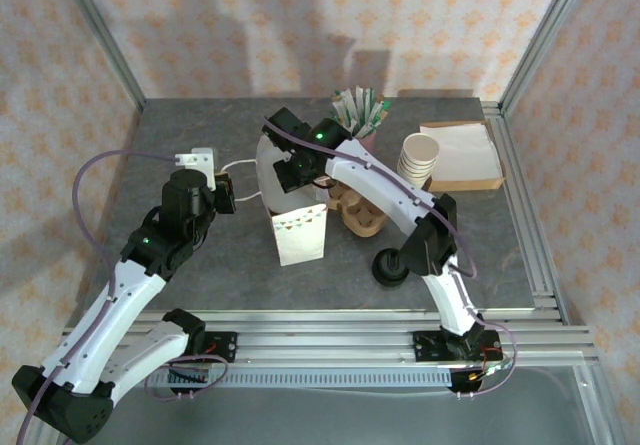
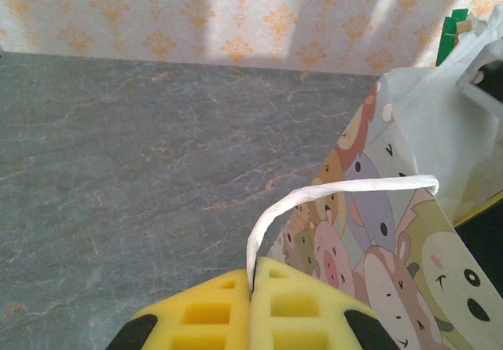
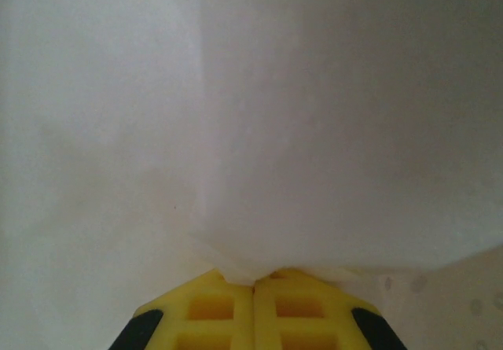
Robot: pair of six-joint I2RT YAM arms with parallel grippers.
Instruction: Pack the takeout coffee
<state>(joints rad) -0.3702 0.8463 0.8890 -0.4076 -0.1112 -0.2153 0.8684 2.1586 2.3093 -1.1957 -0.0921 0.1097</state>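
My right gripper's fingers sit inside the bag's opening, so the white napkin would stay in the bag. It is time to open.
A cartoon-animal paper bag stands at the table's middle back. My left gripper sits to its left, shut on the bag's white paper handle, which loops out between the yellow fingers. My right gripper reaches over the bag's mouth and is shut on a white napkin. The takeout coffee is hidden. A brown cup carrier lies partly under the right arm.
A narrow white side of the paper bag faces the table's front. A black lid piece sits near the right arm's elbow. Stacked cream cups, napkins on a brown tray and green sachets fill the back right.
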